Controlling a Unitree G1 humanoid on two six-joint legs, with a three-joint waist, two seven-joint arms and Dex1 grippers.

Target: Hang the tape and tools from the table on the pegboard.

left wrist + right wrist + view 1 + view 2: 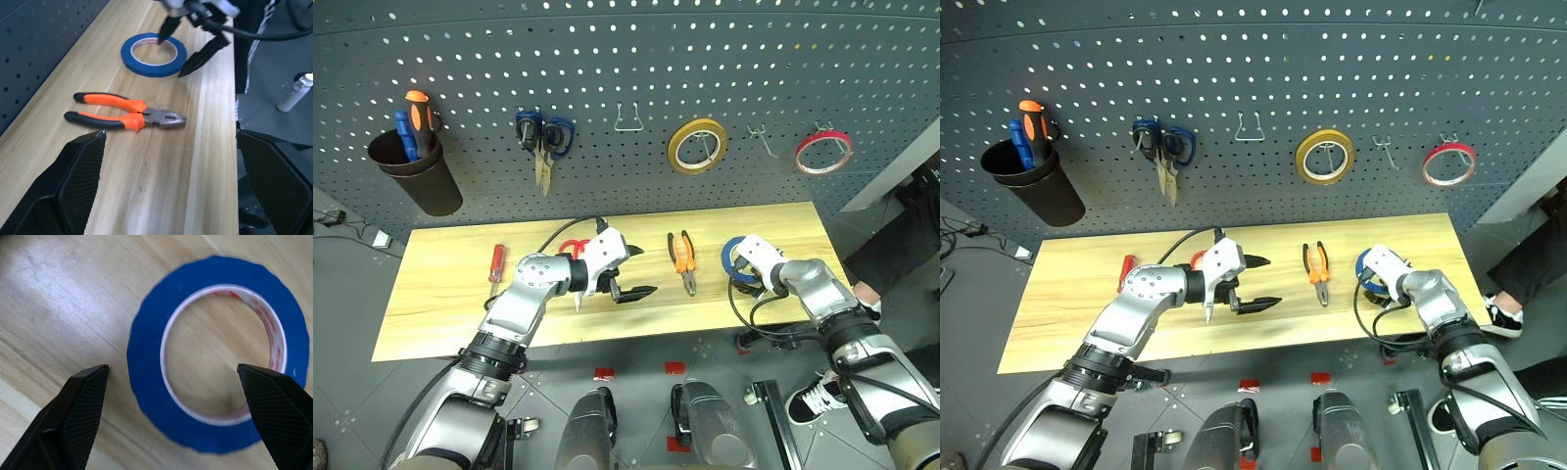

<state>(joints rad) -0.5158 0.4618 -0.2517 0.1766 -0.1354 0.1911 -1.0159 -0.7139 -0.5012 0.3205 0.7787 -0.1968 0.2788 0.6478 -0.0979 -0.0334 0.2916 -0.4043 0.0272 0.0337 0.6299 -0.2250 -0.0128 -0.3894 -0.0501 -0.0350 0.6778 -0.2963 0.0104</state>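
Observation:
One finger of my right gripper reaches into the tape's hole and one is beside the tape's blue rim, so it is time to close on the tape.
The blue tape lies flat at the right end of the table. My right gripper hangs open just over it, one fingertip above the ring's hole and the other outside its rim. The orange-and-black pliers lie mid-table. My left gripper is open and empty, hovering left of the pliers and pointing toward them. The red-handled scissors lie partly hidden under that wrist. The red-handled screwdriver rests further left. Behind the table stands the pegboard.
On the pegboard hang a black cup with orange and blue screwdrivers, blue-handled scissors, a yellow ring and a red ring. A hook and another hook are bare. A person's leg stands past the table's right end.

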